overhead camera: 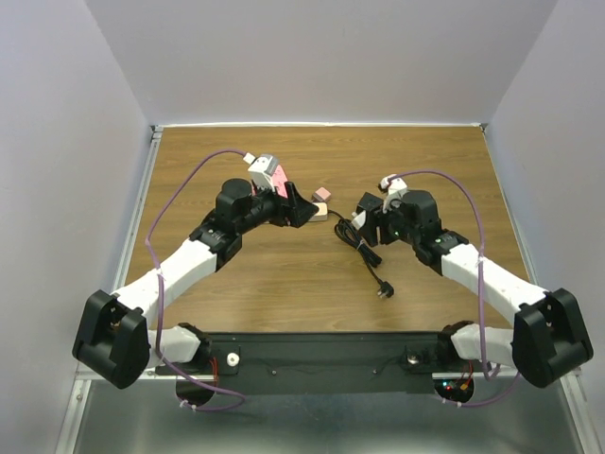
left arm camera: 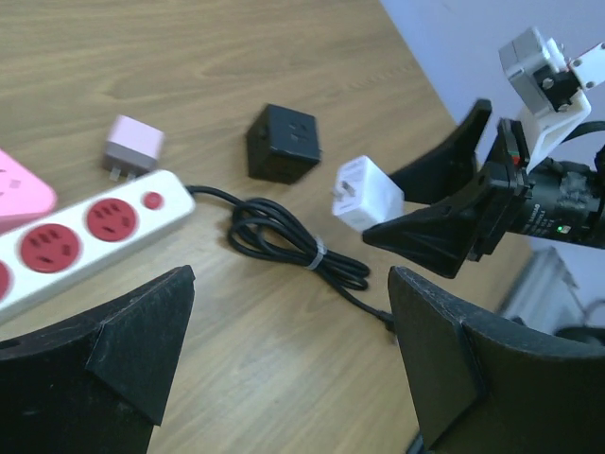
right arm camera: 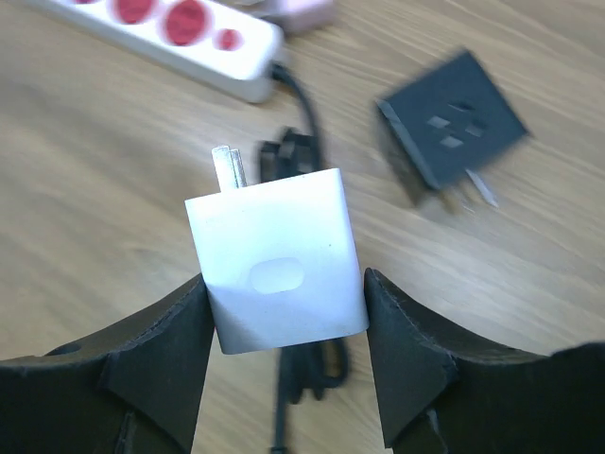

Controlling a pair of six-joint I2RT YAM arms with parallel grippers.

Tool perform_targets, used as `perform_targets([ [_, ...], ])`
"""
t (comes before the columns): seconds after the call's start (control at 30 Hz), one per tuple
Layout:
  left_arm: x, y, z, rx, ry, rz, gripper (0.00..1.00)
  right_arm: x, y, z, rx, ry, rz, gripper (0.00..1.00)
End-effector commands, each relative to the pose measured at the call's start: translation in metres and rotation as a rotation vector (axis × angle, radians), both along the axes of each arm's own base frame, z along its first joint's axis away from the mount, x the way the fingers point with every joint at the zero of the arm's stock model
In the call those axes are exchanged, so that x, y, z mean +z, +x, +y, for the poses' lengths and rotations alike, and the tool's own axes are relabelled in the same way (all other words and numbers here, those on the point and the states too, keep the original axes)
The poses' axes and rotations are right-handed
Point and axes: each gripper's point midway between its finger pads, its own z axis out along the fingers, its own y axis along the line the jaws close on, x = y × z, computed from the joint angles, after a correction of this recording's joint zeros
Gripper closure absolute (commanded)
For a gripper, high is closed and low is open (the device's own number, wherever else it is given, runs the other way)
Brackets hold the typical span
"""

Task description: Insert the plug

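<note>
The plug's pins need to stay free so my right gripper can re-grip the plug to insert it, so my left gripper should grip it across the sides of its body.
The plug (right arm camera: 276,260) is a white cube with two metal prongs pointing away from the wrist. My right gripper (right arm camera: 284,284) is shut on it, one finger against each side, and holds it above the wood. In the left wrist view the same plug (left arm camera: 369,194) hangs between the right arm's black fingers. A white power strip (left arm camera: 85,232) with red sockets lies to the left, also seen as the power strip (right arm camera: 161,28) beyond the plug. My left gripper (left arm camera: 288,322) is open over bare table, near the strip (overhead camera: 319,212).
A black cube adapter (left arm camera: 284,142) lies on the wood beyond the plug. The strip's coiled black cable (left arm camera: 284,236) runs to its plug end (overhead camera: 385,290). A small pink plug (left arm camera: 132,144) sits by the strip, and a pink block (left arm camera: 19,189) lies at the far left.
</note>
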Motion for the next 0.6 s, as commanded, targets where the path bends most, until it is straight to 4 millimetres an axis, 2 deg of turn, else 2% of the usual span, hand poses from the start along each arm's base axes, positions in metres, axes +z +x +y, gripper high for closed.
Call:
perform_targets([
  [0.0,0.038,-0.023,-0.025,-0.159,-0.120,0.005,0.06,0.023,-0.019,0.038,0.179,0.026,-0.063,1.00],
  [0.07,0.037,-0.029,-0.030,-0.192,-0.136,0.020,0.06,0.024,-0.021,0.042,0.197,-0.015,-0.085,1.00],
  [0.2,0.040,-0.034,-0.039,-0.222,-0.164,0.031,0.06,0.035,-0.031,0.063,0.252,-0.026,-0.117,1.00],
  [0.37,0.020,-0.038,-0.050,-0.256,-0.143,0.089,0.06,0.051,-0.038,0.082,0.288,-0.035,-0.171,1.00],
  [0.57,-0.002,-0.047,-0.061,-0.317,-0.123,0.150,0.06,0.073,-0.041,0.096,0.321,-0.037,-0.240,1.00],
])
